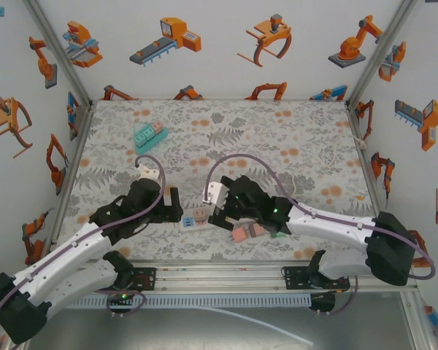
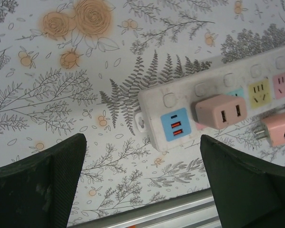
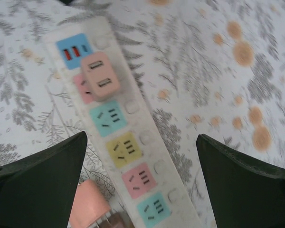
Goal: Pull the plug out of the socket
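The plugged-in pink plug [image 2: 221, 112] has to come off the socket [image 2: 180, 95], so my right gripper will grab the plug by its long sides next and pull it off.
A white power strip, the socket [image 2: 180, 95], lies on the floral mat between my two grippers. A pink plug [image 2: 221, 111] sits plugged into it beside the blue USB panel; in the right wrist view that plug [image 3: 99, 76] stands up from the strip [image 3: 147, 142]. A second pink plug [image 2: 279, 127] lies loose beside the strip, prongs showing. My left gripper [image 2: 142, 185] is open, short of the strip's USB end, holding nothing. My right gripper [image 3: 140, 180] is open above the strip's coloured outlets, with nothing gripped.
The loose pink plug [image 1: 241, 234] and a green block [image 1: 279, 232] lie under the right arm near the front rail. A teal socket block [image 1: 149, 133] rests at the back left. White walls with aluminium posts surround the mat.
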Controlling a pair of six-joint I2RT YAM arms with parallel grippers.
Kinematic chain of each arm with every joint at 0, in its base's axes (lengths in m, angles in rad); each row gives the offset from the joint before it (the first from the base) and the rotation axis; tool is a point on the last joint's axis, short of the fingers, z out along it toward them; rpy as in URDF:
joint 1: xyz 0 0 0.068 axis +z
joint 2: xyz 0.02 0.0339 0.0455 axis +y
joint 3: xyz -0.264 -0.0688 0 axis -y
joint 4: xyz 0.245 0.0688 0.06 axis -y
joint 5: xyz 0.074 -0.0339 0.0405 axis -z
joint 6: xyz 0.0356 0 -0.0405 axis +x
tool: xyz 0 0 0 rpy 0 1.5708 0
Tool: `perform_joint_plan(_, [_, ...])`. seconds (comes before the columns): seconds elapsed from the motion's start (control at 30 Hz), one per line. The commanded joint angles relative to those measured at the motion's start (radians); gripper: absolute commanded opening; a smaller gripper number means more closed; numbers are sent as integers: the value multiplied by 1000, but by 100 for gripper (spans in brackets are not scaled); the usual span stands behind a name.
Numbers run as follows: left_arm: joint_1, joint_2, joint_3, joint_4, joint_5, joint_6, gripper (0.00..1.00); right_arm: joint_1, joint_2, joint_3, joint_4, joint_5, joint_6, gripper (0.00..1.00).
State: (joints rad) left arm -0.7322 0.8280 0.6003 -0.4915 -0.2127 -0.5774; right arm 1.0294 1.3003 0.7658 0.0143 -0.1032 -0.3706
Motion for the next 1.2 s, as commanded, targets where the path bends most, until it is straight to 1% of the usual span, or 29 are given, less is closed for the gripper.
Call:
perform_joint_plan(0.0, [48, 23, -33, 36, 62, -76, 97, -28, 53, 71, 65, -295, -151, 83])
perform_joint_plan(0.07, [77, 32, -52, 56, 101, -89, 97, -43, 93, 95, 70, -358, -156, 80])
perform_joint_plan(0.17, [92, 37, -78, 79, 124, -98, 97, -58, 163, 145, 64, -412, -157, 76])
perform_joint_plan(0.23, [95, 39, -89, 91, 132, -100, 97, -61, 202, 165, 66, -430, -166, 74])
perform_joint_plan(0.3, [97, 44, -96, 98, 141, -93, 100, -63, 241, 186, 54, -431, -183, 73])
perform_joint_plan(0.4, [98, 54, -100, 100, 140, -88, 94, -63, 294, 224, 20, -458, -194, 69])
perform_joint_plan(0.5, [99, 60, -113, 111, 137, -92, 90, -63, 337, 247, -3, -481, -200, 63])
perform_joint_plan(0.77, [101, 112, -125, 153, 171, -95, 85, -63, 402, 257, 1, -446, -211, 52])
perform_joint_plan(1.17, [102, 189, -132, 187, 194, -90, 83, -63, 438, 256, 0, -470, -209, 39])
